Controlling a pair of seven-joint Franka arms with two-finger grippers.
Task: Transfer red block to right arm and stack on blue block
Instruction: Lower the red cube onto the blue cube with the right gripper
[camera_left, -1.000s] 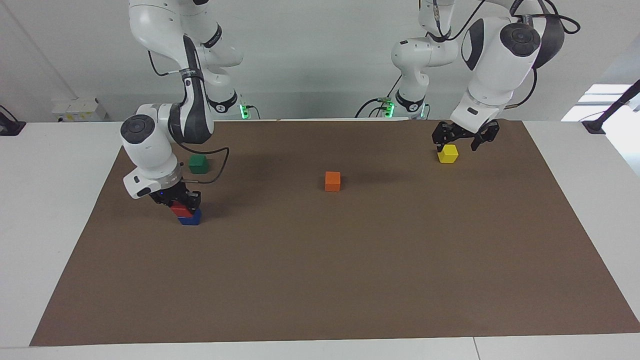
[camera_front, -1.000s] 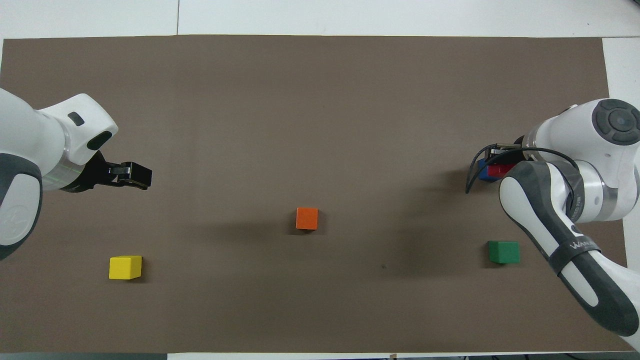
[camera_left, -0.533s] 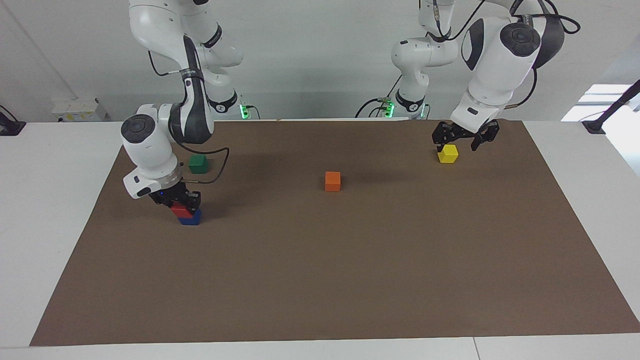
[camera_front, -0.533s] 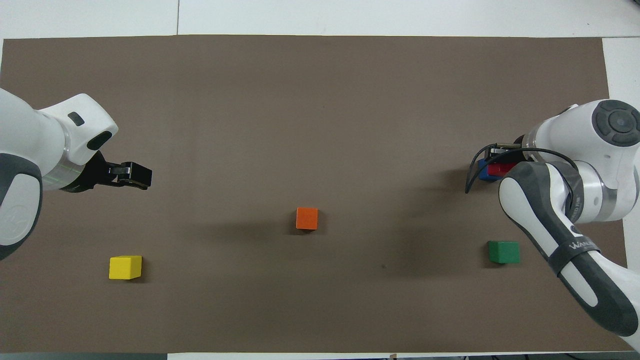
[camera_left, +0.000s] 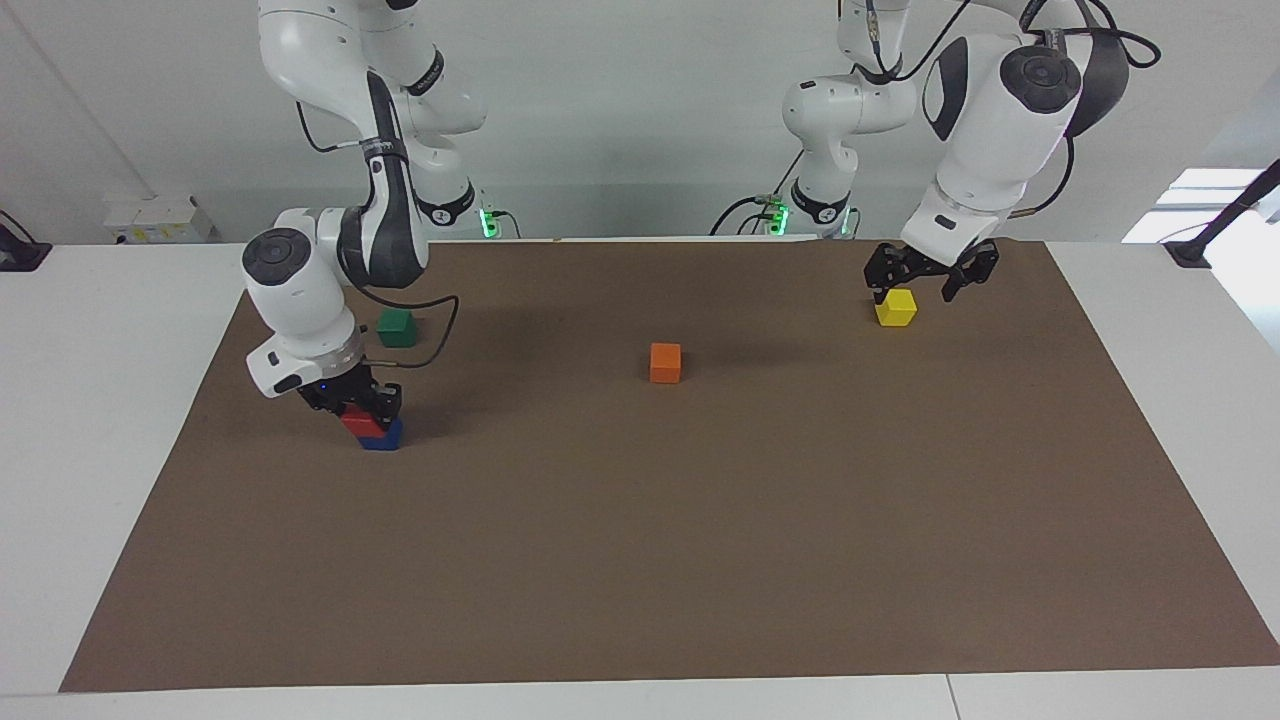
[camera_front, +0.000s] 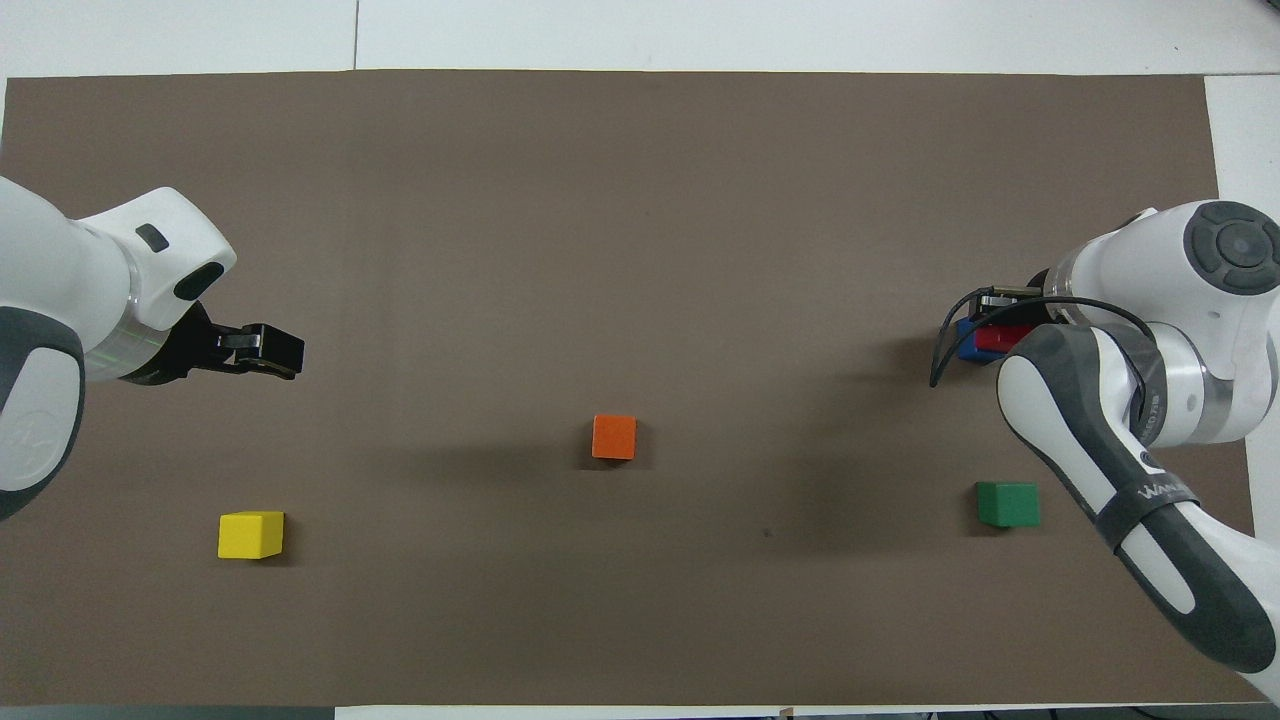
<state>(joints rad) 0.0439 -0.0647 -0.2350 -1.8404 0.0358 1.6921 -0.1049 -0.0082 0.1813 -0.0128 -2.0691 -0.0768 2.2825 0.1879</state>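
Note:
The red block (camera_front: 1003, 338) sits on top of the blue block (camera_front: 965, 343) and would stay there, so it is now time for my right gripper to let go.
The red block (camera_left: 356, 420) sits on top of the blue block (camera_left: 384, 437), shifted a little toward the right arm's end of the table, and my right gripper (camera_left: 360, 406) is shut on it. From overhead, only a strip of the red block (camera_front: 1003, 338) and an edge of the blue block (camera_front: 965, 343) show beside the right gripper (camera_front: 1004, 322), whose wrist hides the remainder. My left gripper (camera_left: 918, 288) hangs open in the air, farther from the robots than the yellow block (camera_left: 896, 308), holding nothing; overhead, the left gripper (camera_front: 270, 352) points toward the mat's middle.
An orange block (camera_left: 665, 362) lies mid-mat. A green block (camera_left: 396, 327) sits nearer to the robots than the stack, close to the right arm's cable. All stand on a brown mat (camera_left: 700, 560) on the white table.

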